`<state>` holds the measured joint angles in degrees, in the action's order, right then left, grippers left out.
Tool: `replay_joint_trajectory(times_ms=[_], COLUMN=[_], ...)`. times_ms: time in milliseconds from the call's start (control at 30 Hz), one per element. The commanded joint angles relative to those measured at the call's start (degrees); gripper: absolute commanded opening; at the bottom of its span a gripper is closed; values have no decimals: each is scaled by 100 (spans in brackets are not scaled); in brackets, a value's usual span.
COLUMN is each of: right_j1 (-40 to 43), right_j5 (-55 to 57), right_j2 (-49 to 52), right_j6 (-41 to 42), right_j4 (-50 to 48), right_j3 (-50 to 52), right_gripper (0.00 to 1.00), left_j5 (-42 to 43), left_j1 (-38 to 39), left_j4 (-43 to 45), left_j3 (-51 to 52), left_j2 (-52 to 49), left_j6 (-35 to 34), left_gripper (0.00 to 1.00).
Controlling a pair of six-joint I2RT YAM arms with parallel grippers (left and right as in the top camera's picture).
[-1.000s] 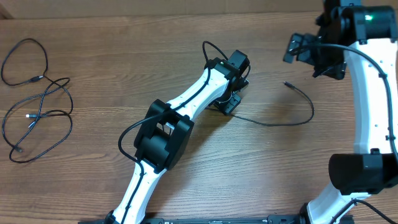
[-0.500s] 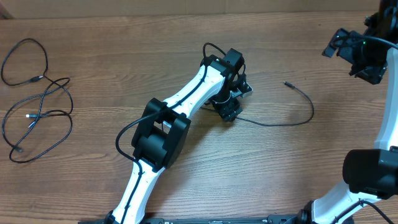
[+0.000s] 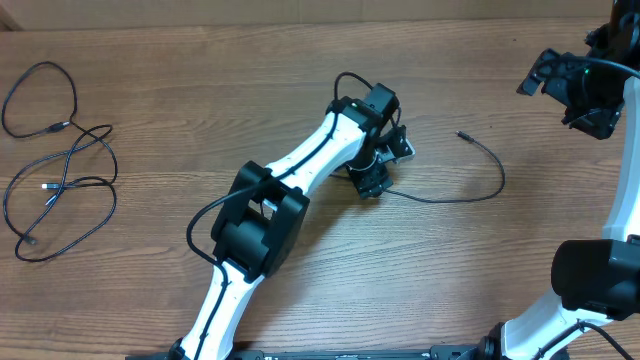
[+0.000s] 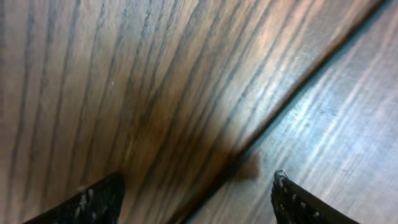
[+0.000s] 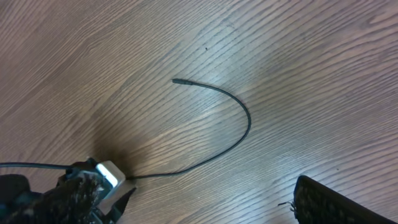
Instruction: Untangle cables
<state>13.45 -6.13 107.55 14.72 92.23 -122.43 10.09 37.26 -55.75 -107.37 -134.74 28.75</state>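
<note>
My left gripper should close now and would hold the cable (image 3: 387, 190) (image 4: 220, 182), because the cable runs at a slant between the open fingers, low over the wood.
One thin black cable (image 3: 502, 175) lies in a loose arc right of centre, its small plug (image 3: 460, 133) pointing left. The other end runs under my left gripper (image 3: 385, 170), which is low over the wood and open. In the left wrist view the left gripper (image 4: 196, 199) has only a thin dark blurred line, probably that cable, crossing slantwise between its fingertips (image 4: 93, 199). Several more cables (image 3: 70, 155) lie looped over each other at the far left. My right gripper (image 3: 565, 90) hangs open and empty at the upper right, well away from the cable (image 5: 249, 121).
The table's far edge (image 3: 300, 20) runs along the top of the overhead view. The left arm's elbow (image 3: 255, 220) lies over the middle of the table. The right arm (image 3: 600, 280) rises along the right side.
The left gripper's jaws have spread wider and it has shifted slightly right. The right gripper swung away to the right within the last second and has held still since. The cables have not moved.
</note>
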Motion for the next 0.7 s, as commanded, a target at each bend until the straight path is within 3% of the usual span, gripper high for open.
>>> replay_joint_trajectory(times_ms=[0,233,300,433,567,667], right_j1=[13,13,13,13,13,13], right_j5=[-39,-39,-39,-37,-37,-37], right_j2=[-4,-4,-4,-4,-4,-4], right_j6=[-131,-131,-131,-133,-131,-131], right_j4=[4,20,20,24,17,2], right_j3=[22,22,22,22,22,22], right_gripper=[100,100,100,100,100,100], left_j5=[-883,-1104,-1169,-1187,-1187,-1187], left_j1=[142,177,177,177,177,177], left_j4=[94,483,629,723,739,741], left_j3=[595,1200,1311,1331,1331,1296], left_j2=[-748,-748,-748,-748,-745,-745], left_j6=[83,81,-20,-98,-98,-122], left_gripper=[75,69,54,37,8,4])
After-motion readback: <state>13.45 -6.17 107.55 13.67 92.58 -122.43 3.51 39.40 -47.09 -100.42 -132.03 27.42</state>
